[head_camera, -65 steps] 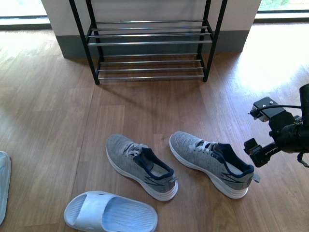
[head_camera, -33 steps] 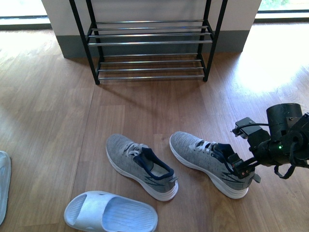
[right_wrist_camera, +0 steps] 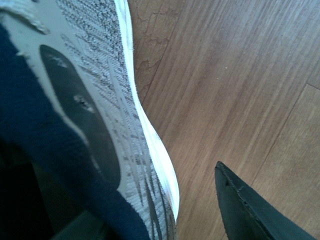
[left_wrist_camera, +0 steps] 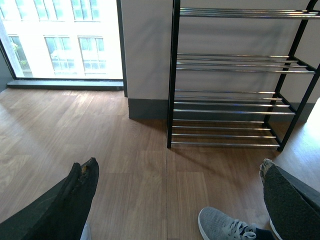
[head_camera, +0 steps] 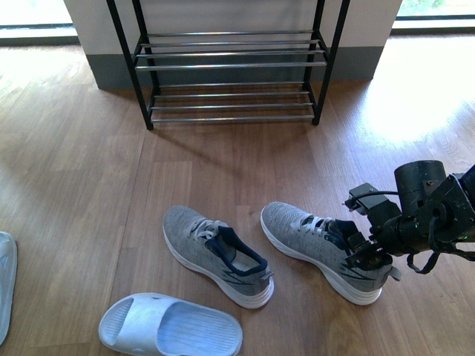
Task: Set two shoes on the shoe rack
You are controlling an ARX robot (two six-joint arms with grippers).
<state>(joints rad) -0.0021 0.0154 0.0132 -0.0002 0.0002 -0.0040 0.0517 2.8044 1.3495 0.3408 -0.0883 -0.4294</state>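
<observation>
The sneaker is wide across its sole, but its foot opening (right_wrist_camera: 25,195) leaves a thin side, so my right gripper should pinch the sneaker by the collar's side edge (right_wrist_camera: 112,207).
Two grey knit sneakers lie on the wood floor, the left sneaker (head_camera: 215,254) and the right sneaker (head_camera: 312,239), both with toes toward the shoe rack (head_camera: 230,67) at the far wall. My right gripper (head_camera: 369,256) is closing at the right sneaker's heel. In the right wrist view one dark finger (right_wrist_camera: 250,212) stands just outside the heel's side wall (right_wrist_camera: 105,115), and the other finger is hidden. My left gripper (left_wrist_camera: 177,167) is open and empty above the floor. It faces the rack (left_wrist_camera: 230,100), with a sneaker toe (left_wrist_camera: 220,227) below it.
A pale blue foam slide (head_camera: 171,326) lies near the front, beside the left sneaker. Another slide (head_camera: 6,282) shows at the left edge. Bare wood floor (head_camera: 223,170) stretches between the sneakers and the rack. A grey-skirted wall (head_camera: 111,70) stands behind the rack.
My right arm has swung left and down from beside the right sneaker, bringing its gripper onto that sneaker's heel. The shoes have not moved.
</observation>
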